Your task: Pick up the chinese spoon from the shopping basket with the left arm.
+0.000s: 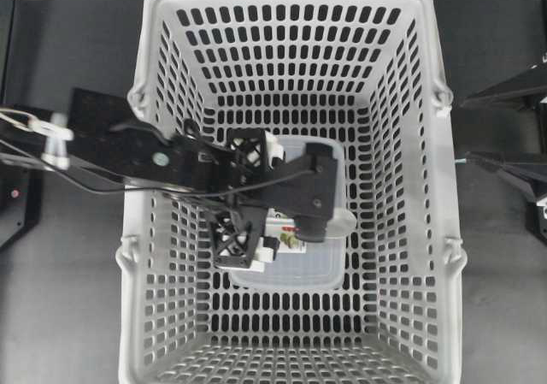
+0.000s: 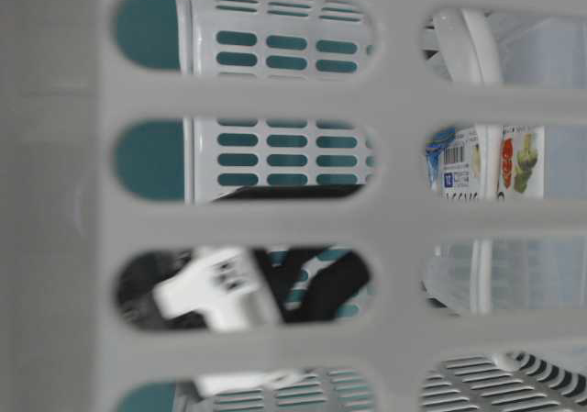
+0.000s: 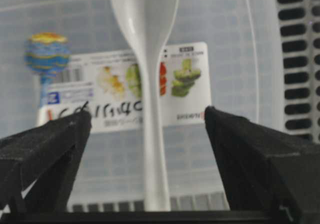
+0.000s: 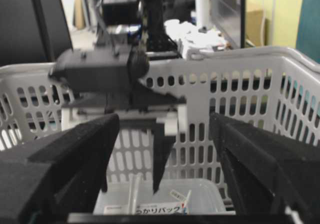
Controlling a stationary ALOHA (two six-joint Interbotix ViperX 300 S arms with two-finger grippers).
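My left gripper grabs the spoon by its slim handle (image 3: 152, 113) next, where two straight sides face each other, since the spoon's bowl flares out round and sloping.
The white chinese spoon (image 3: 147, 49) lies on a clear labelled container (image 3: 235, 59) on the floor of the grey shopping basket (image 1: 282, 25). Its bowl points away from the wrist camera and its handle runs toward it. My left gripper (image 3: 145, 116) is inside the basket, open, with one finger on each side of the handle and a clear gap on both sides. In the overhead view the wrist mount hides most of the spoon; only a pale rounded end (image 1: 346, 221) shows. My right gripper (image 4: 162, 129) is open and empty outside the basket's right wall.
The container (image 1: 291, 273) sits in the middle of the basket floor, with a printed label (image 3: 125, 89) and a wrapped lollipop (image 3: 47, 54). The slotted basket walls (image 4: 240, 84) rise high around the left arm (image 1: 154, 157). The right arm (image 1: 513, 170) rests beside the basket.
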